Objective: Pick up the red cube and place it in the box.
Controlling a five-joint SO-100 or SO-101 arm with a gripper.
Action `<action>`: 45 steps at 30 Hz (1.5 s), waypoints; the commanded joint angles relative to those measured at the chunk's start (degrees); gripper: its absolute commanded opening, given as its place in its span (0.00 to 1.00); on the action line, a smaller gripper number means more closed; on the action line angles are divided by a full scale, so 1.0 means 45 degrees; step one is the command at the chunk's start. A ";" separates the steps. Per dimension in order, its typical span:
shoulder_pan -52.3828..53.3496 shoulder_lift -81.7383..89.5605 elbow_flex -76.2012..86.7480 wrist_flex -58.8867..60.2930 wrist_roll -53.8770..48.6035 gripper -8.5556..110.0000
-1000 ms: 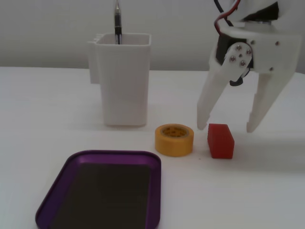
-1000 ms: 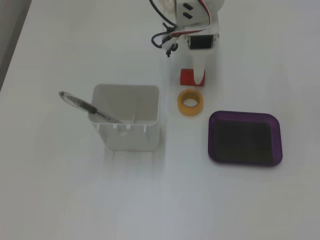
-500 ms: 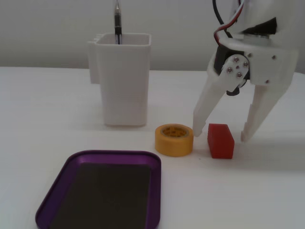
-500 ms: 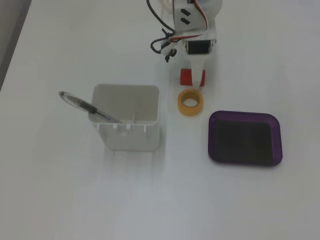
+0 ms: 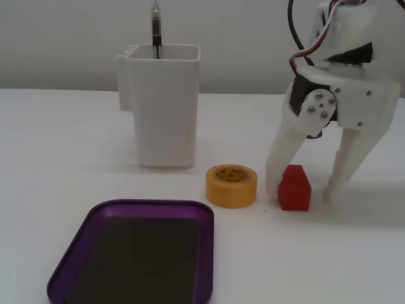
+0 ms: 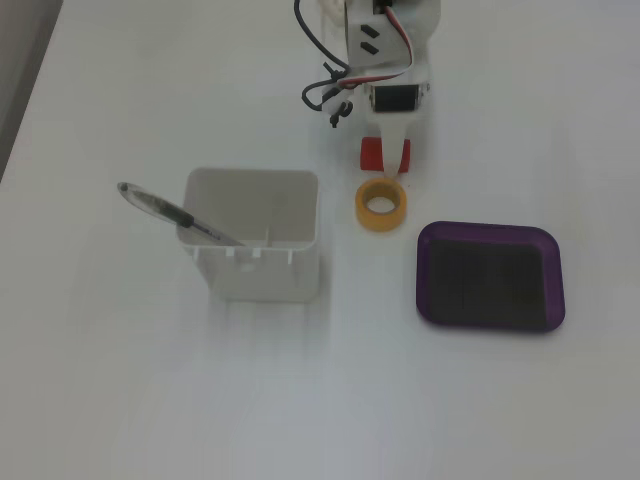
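The robot should next place the red cube in the purple tray, so its gripper should grab the cube by its two opposite sides.
The red cube lies on the white table just right of a yellow tape roll in a fixed view. My white gripper is open and lowered over the cube, one finger on each side, tips at table level. The left finger stands close against the cube; the right finger is a gap away. From above, in a fixed view, the cube is partly hidden under the gripper. The box, a shallow purple tray with a dark bottom, is empty in the near left; it also shows in a fixed view.
A yellow tape roll lies between the cube and the tray. A tall white plastic container with a pen in it stands behind the tray.
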 commanded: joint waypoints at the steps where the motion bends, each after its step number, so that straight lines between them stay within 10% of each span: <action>1: -0.0020 0.0059 -0.0059 -0.0371 -0.0371 0.19; 30: -0.2988 0.6562 -0.3496 0.1367 -0.4434 0.07; 45: -0.3008 -0.1641 -0.8652 -0.1602 -0.4258 0.07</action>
